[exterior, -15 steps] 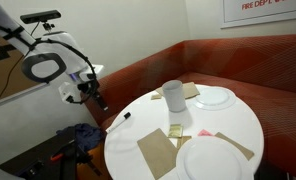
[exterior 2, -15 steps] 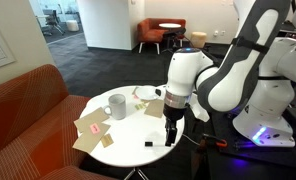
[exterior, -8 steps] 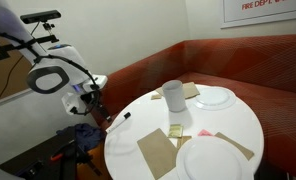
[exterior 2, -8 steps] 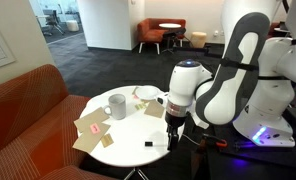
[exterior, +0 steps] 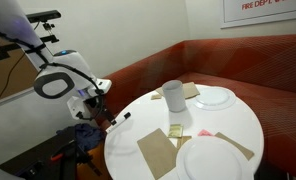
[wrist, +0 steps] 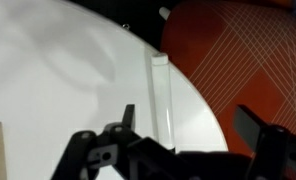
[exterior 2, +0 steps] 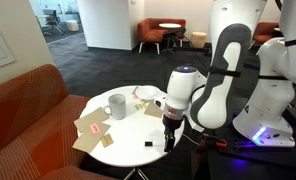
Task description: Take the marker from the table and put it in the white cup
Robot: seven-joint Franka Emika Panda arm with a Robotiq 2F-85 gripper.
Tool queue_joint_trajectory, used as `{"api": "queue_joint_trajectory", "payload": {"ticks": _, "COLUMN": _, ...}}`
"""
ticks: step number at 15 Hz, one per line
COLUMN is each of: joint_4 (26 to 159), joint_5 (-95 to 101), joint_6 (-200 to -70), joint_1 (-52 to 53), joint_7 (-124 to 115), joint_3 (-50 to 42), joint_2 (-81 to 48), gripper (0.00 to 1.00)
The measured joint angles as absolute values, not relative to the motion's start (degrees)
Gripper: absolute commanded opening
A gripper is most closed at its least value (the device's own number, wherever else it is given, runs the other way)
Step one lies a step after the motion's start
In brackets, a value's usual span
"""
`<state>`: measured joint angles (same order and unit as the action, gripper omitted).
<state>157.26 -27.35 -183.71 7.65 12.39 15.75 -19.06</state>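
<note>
My gripper isn't ready to close yet, as its fingers stop above the marker, so it needs to go lower first and then close on the marker.
The marker [exterior: 121,118] is a short white stick lying near the edge of the round white table [exterior: 228,125]. In the wrist view it shows as a pale stick [wrist: 160,92] on the tabletop [wrist: 58,70]. The white cup [exterior: 173,95] stands upright farther in on the table and also shows in an exterior view [exterior 2: 116,104]. My gripper [exterior: 107,121] is open and low at the table edge, right over the marker. In the wrist view the gripper [wrist: 188,125] has the marker between its fingers, nearer one finger. It holds nothing.
Two flat white plates [exterior: 215,97] [exterior: 213,160] and several brown napkins [exterior: 156,152] lie on the table. A red-brown bench [exterior: 228,60] curves behind it. The robot base [exterior 2: 263,120] stands beside the table.
The arm has moved down and in towards the table edge, bringing the open gripper onto the marker. The marker and cup have not moved.
</note>
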Motion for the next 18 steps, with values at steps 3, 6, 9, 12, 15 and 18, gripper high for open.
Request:
{"api": "queue_joint_trajectory", "payload": {"ticks": 3, "joint_4": 156.21, "joint_5": -20.25, "joint_6": -184.9, "joint_1": 5.8, "joint_7": 9.46, "joint_3": 15.62, "joint_2": -21.7, "gripper": 1.0}}
{"api": "queue_joint_trajectory", "payload": {"ticks": 6, "joint_4": 155.24, "joint_5": -11.94, "joint_6": -186.01, "joint_1": 4.97, "joint_7": 6.05, "joint_3": 14.03, "joint_2": -24.07, "gripper": 0.66}}
{"api": "queue_joint_trajectory", "payload": {"ticks": 9, "joint_4": 154.06, "joint_5": -7.55, "joint_6": -186.27, "joint_1": 4.94, "joint_7": 4.61, "joint_3": 12.56, "joint_2": -25.86, "gripper": 0.42}}
{"api": "queue_joint_trajectory", "payload": {"ticks": 12, "joint_4": 153.57, "joint_5": -5.63, "joint_6": -186.31, "joint_1": 4.92, "joint_7": 4.16, "joint_3": 11.3, "joint_2": -26.27, "gripper": 0.19}}
{"api": "queue_joint_trajectory", "payload": {"ticks": 15, "joint_4": 153.28, "joint_5": -5.12, "joint_6": -186.34, "joint_1": 4.83, "joint_7": 3.83, "joint_3": 11.04, "joint_2": -26.15, "gripper": 0.01}}
{"api": "queue_joint_trajectory", "payload": {"ticks": 18, "joint_4": 153.29, "joint_5": -5.11, "joint_6": -186.34, "joint_1": 4.86, "joint_7": 1.48, "joint_3": 11.11, "joint_2": -25.42, "gripper": 0.05}}
